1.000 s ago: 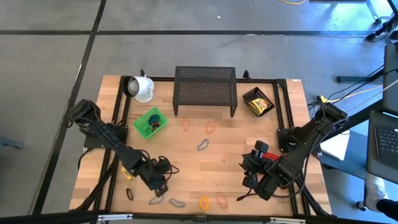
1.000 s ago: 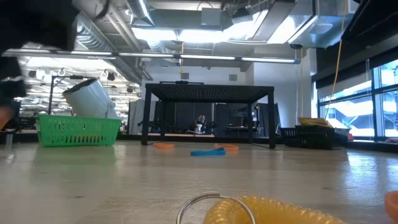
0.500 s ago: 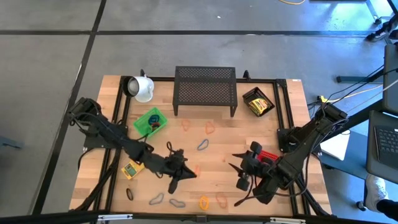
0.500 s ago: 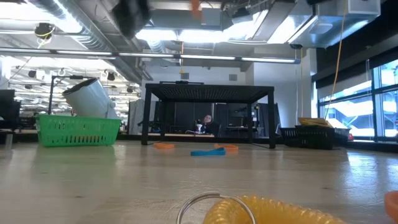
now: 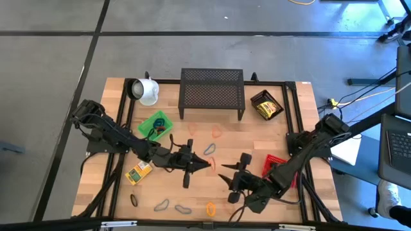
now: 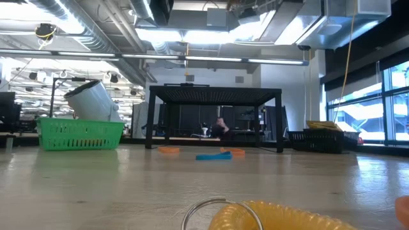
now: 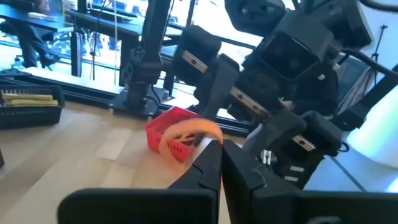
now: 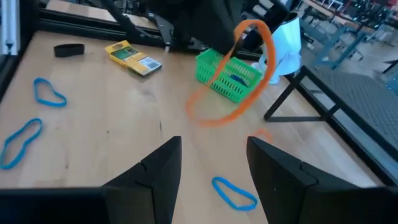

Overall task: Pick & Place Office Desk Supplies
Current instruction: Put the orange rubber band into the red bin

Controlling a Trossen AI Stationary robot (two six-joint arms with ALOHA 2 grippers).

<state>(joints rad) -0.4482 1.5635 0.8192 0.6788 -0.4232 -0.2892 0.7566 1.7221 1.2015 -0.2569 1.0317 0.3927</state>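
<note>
The robot should put the orange loop in the red basket, so its right gripper needs to grab the loop by its loose end next.
My left gripper point(image 5: 200, 164) point(image 7: 221, 148) is over the table's middle, shut on an orange loop point(image 7: 186, 129) point(image 8: 241, 79). My right gripper point(image 5: 230, 181) point(image 8: 214, 165) is open, just right of it and nearer, facing that loop with nothing between its fingers. A yellow box point(image 5: 138, 172) point(image 8: 133, 57) lies flat on the wood at the left. Other loops lie flat: orange ones point(image 5: 217, 131), a blue one point(image 5: 209, 149), a black one point(image 5: 133, 200) point(image 8: 68, 50), and several near the near edge point(image 5: 183, 209). A black tray point(image 5: 266, 104) at the far right holds more yellow boxes. My left gripper pinches the orange loop by one end point(image 7: 208, 134) between its two shut fingers. The fingers come about level, pointing toward the table's right. The loop is lifted clear of the table and stands out beyond the fingertips, hanging tilted below them in the right wrist view.
A green basket point(image 5: 155, 125) point(image 8: 230, 71) holding loops stands left of centre and a red basket point(image 5: 282, 170) point(image 7: 174, 134) sits by the right arm. The white mug point(image 5: 146, 91) and the black mesh shelf point(image 5: 212, 93) line the far edge. Bare wood point(image 5: 173, 141) lies around the middle.
My left gripper has risen from the near left and travelled toward the table's right and far edge, carrying the orange loop clear of the wood. The yellow box stays on the table at the left. My right gripper has moved left toward the middle, uncovering the red basket.
</note>
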